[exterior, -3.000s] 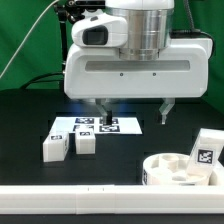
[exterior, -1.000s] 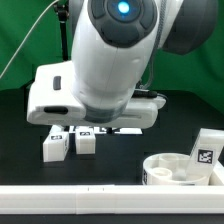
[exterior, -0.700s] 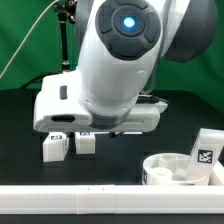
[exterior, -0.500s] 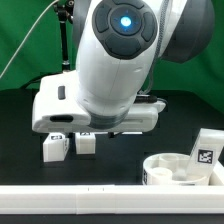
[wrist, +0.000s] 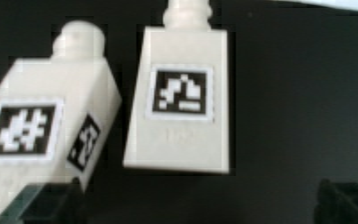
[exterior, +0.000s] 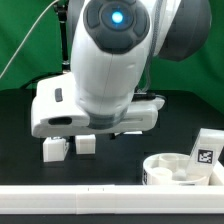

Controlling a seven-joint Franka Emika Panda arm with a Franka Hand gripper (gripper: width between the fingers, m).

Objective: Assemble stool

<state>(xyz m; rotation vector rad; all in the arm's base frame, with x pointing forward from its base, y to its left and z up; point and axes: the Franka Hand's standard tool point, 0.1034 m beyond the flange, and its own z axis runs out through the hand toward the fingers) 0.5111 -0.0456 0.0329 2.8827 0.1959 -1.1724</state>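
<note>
My gripper would miss if it closed now, because its fingers stop short of the tagged leg's near end (wrist: 179, 158). It needs to move toward the leg's near end first, then close on the leg.
Two short white stool legs lie side by side on the black table, seen in the exterior view as the left one (exterior: 55, 148) and the right one (exterior: 86, 144). In the wrist view both lie at the left and middle: one leg (wrist: 179, 100) with a tag on its face, the other (wrist: 51, 115) tilted beside it. My gripper (wrist: 194, 206) is open above them, its dark fingertips (wrist: 34, 205) far apart, nothing between them. The round seat (exterior: 178, 170) rests at the exterior view's lower right, a third tagged leg (exterior: 207, 150) behind it.
The arm's bulky white body (exterior: 100, 90) hangs over the middle of the table and hides the gripper's fingers and the marker board in the exterior view. A long white rail (exterior: 100, 200) runs along the front edge. A green backdrop stands behind.
The arm has turned and swung over toward the two legs at the exterior view's left, covering the marker board; in the last half second it shifted slightly left. The parts have not moved.
</note>
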